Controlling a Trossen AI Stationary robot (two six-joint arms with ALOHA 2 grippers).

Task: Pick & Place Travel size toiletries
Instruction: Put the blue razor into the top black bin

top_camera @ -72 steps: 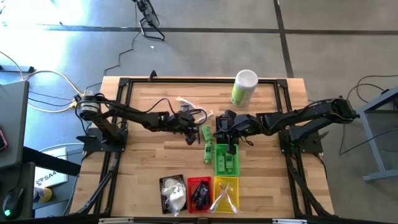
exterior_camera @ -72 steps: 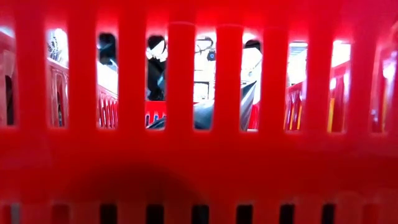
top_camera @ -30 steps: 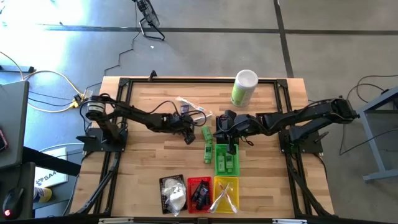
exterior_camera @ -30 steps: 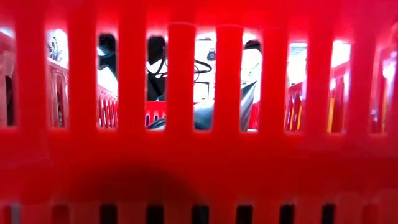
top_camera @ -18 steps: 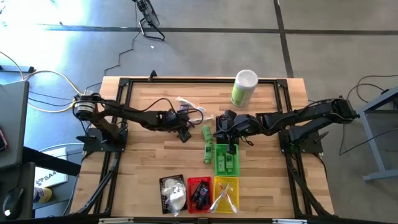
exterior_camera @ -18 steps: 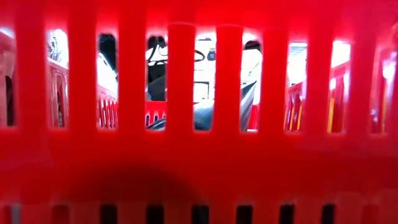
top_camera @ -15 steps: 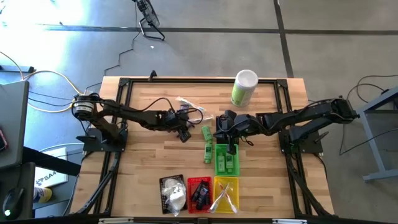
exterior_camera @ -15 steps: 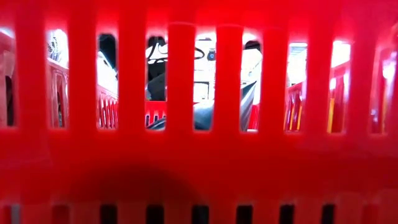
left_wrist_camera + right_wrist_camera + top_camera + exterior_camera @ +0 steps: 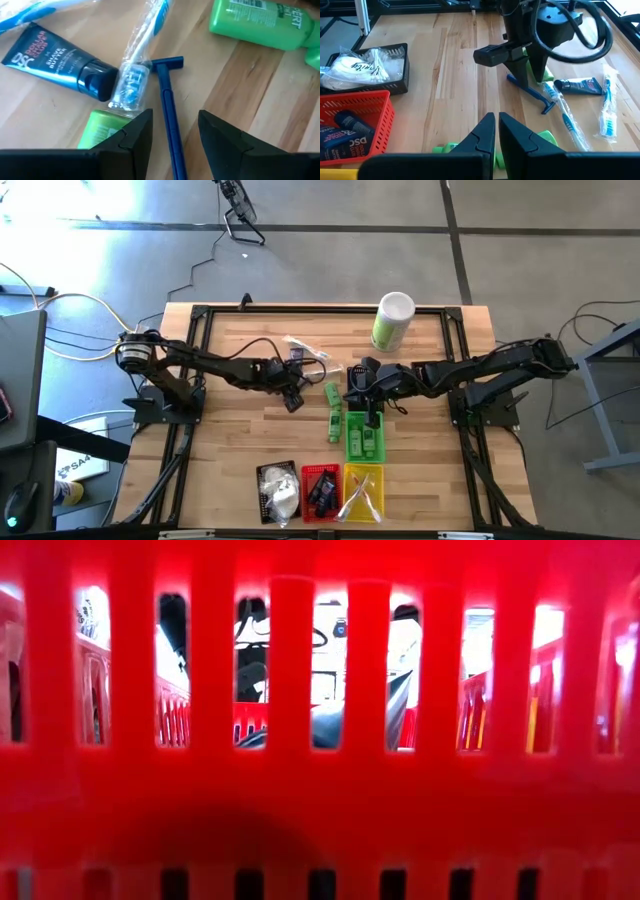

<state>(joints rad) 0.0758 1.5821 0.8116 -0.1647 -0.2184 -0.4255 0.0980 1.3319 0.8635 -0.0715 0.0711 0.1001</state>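
Observation:
My left gripper is open above the razor's handle [image 9: 172, 120], so it needs to come down before it closes.
Loose toiletries lie flat on the wood left of centre: a blue razor [image 9: 167, 100], a dark blue tube [image 9: 60, 62], a clear-wrapped toothbrush [image 9: 137, 65] and a green bottle [image 9: 260, 22]. My left gripper [image 9: 175, 135] hangs open above them, and the razor's handle runs below the gap between its fingers without touching them. From across the table the left gripper [image 9: 527, 70] points down, clear of the razor [image 9: 530, 92]. My right gripper [image 9: 495, 132] is shut and empty above the far end of the green basket [image 9: 364, 435]. Two green bottles [image 9: 332, 408] lie beside that basket.
Near the front edge stand a black basket [image 9: 277, 490] with white pouches, a red basket [image 9: 320, 490] with dark tubes and a yellow basket [image 9: 364, 490]. A tall green-and-white canister [image 9: 392, 320] stands at the far edge. The red basket's wall [image 9: 320, 790] fills the low view.
My left gripper has come down and drawn back a little toward the table's left edge, its fingers just as far apart. The toiletries on the wood have stayed where they were.

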